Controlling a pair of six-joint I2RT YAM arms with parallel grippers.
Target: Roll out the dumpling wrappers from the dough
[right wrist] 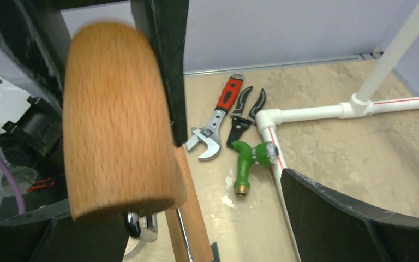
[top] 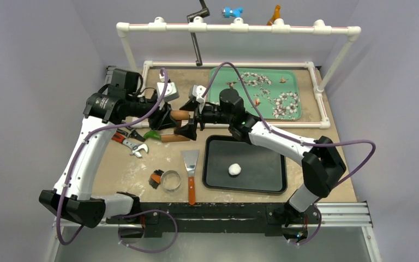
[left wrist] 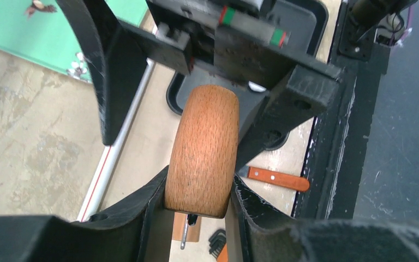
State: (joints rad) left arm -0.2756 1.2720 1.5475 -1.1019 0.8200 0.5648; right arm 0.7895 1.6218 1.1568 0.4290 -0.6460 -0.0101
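My right gripper should take the roller by its short barrel (top: pixel 180 115) (right wrist: pixel 117 125) next. The roller then stays held while my left gripper lets go to grip the handle.
A wooden roller (top: pixel 179 115) with a wooden handle (top: pixel 174 137) hangs above the table between both arms. My left gripper (top: pixel 166 119) is shut on its barrel (left wrist: pixel 204 153), with a finger on each side. My right gripper (top: pixel 188 130) is open. The barrel (right wrist: pixel 117 125) lies against its left finger and the right finger (right wrist: pixel 360 218) stands well clear. A white dough ball (top: pixel 234 169) sits on the black tray (top: pixel 262 164) to the right of both grippers. No flat dumpling wrapper is in view.
A metal ring cutter (top: pixel 170 180) and a scraper (top: pixel 191 174) lie left of the black tray. A wrench (top: pixel 133 144), pliers (right wrist: pixel 245 114) and a green hose fitting (right wrist: pixel 245 164) lie at the left. A green flowered tray (top: pixel 256 93) sits inside the white pipe frame (top: pixel 234 27).
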